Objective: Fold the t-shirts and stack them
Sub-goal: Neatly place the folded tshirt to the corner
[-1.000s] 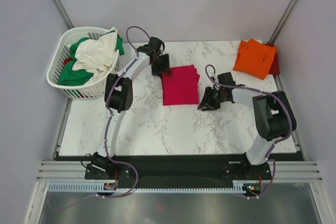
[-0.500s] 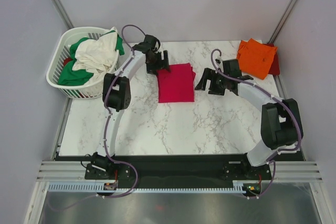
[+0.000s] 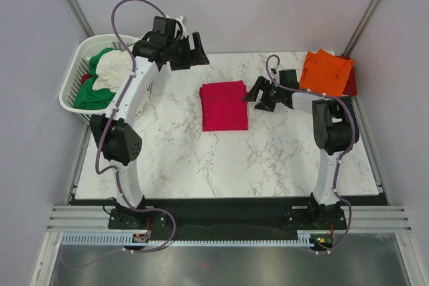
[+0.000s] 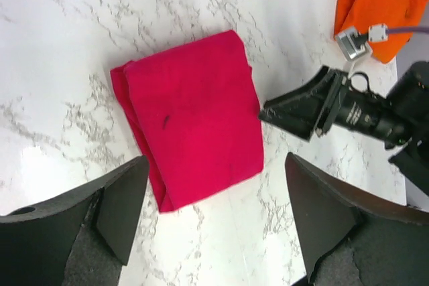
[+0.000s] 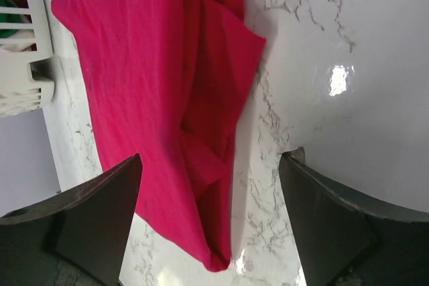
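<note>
The pink t-shirt should go on the stack still folded, so my right gripper next needs to grab its layers together by the middle of its side edge nearest the orange t-shirt (image 3: 325,72).
A crimson-pink t-shirt (image 3: 224,105) lies folded in a rectangle mid-table, also seen in the left wrist view (image 4: 191,118) and the right wrist view (image 5: 154,98). An orange t-shirt (image 3: 325,72) lies folded at the back right on a dark red t-shirt (image 3: 350,85). Green (image 3: 90,98) and cream-white (image 3: 120,68) t-shirts fill the basket. My left gripper (image 3: 200,53) hangs open above the table behind the pink shirt, holding nothing (image 4: 214,212). My right gripper (image 3: 256,96) stands open just right of the pink shirt, empty (image 5: 211,212).
A white slatted basket (image 3: 69,84) stands at the back left corner, its wall showing in the right wrist view (image 5: 27,38). Grey walls close in the table on three sides. The right arm (image 4: 355,108) reaches across the back right.
Both grippers opened and left the pink shirt. The left arm rose and swung back-left toward the basket. The right gripper moved toward the back, staying by the shirt's right edge.
</note>
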`<state>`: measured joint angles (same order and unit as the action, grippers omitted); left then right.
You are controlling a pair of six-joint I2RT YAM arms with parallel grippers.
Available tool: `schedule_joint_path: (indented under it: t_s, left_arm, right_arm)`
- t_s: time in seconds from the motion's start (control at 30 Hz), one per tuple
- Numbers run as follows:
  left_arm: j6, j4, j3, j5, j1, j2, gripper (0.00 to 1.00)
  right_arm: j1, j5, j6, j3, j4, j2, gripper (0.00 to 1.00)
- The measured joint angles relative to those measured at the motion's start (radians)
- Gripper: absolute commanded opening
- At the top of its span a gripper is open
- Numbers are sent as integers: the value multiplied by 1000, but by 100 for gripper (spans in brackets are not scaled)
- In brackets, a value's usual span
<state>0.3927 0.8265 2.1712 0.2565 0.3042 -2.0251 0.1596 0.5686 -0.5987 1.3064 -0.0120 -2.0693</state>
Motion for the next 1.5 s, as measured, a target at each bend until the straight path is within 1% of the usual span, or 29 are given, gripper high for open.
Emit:
schedule_joint_path:
  t_s: [0.1,0.2,0.3,0.33,0.37,0.5,0.53,0.57,0.6,0.67,0.7,0.87,0.97,1.13,1.23,1.5]
  left_arm:
    - [0,5,-169,-3,2,134,88]
    - [-1,15,-368,-26,6,230,86]
    - [-2,37,-545,-50,6,298,86]
    - [-3,45,-598,-57,7,321,86]
    - [-5,42,-654,-67,7,350,86]
    - [-13,63,-853,-92,7,525,86]
    - [-14,65,-894,-97,7,579,86]
    - [-15,57,-929,-102,7,625,86]
    - [-16,56,-968,-109,7,679,86]
    - [-15,54,-1037,-124,7,776,86]
    - [-15,53,-1066,-126,7,814,86]
    - [-14,50,-1175,-129,8,935,86]
    - [-14,50,-1218,-150,8,988,87]
    - [-4,35,-1243,-154,8,1081,87]
    - [10,26,-1257,-166,8,1108,87]
    - [22,9,-1276,-197,8,1109,86]
  right_arm:
    - [2,19,-20,0,42,-20,87]
    - [7,36,-39,12,87,-48,81]
    - [21,42,-56,40,129,-87,70]
    - [27,44,-67,50,142,-101,64]
    - [32,47,-75,58,158,-114,60]
    - [52,56,-113,86,214,-166,47]
    - [56,58,-121,91,227,-176,39]
    - [60,60,-128,95,240,-186,33]
    - [64,59,-135,101,246,-198,21]
    - [72,68,-158,108,268,-219,10]
    - [76,74,-168,113,283,-228,1]
    - [101,92,-211,138,327,-259,0]
    - [108,97,-206,160,303,-264,0]
    - [104,67,-119,264,124,-256,0]
    - [84,48,-68,340,16,-243,0]
    - [-38,-22,54,489,-200,-211,0]
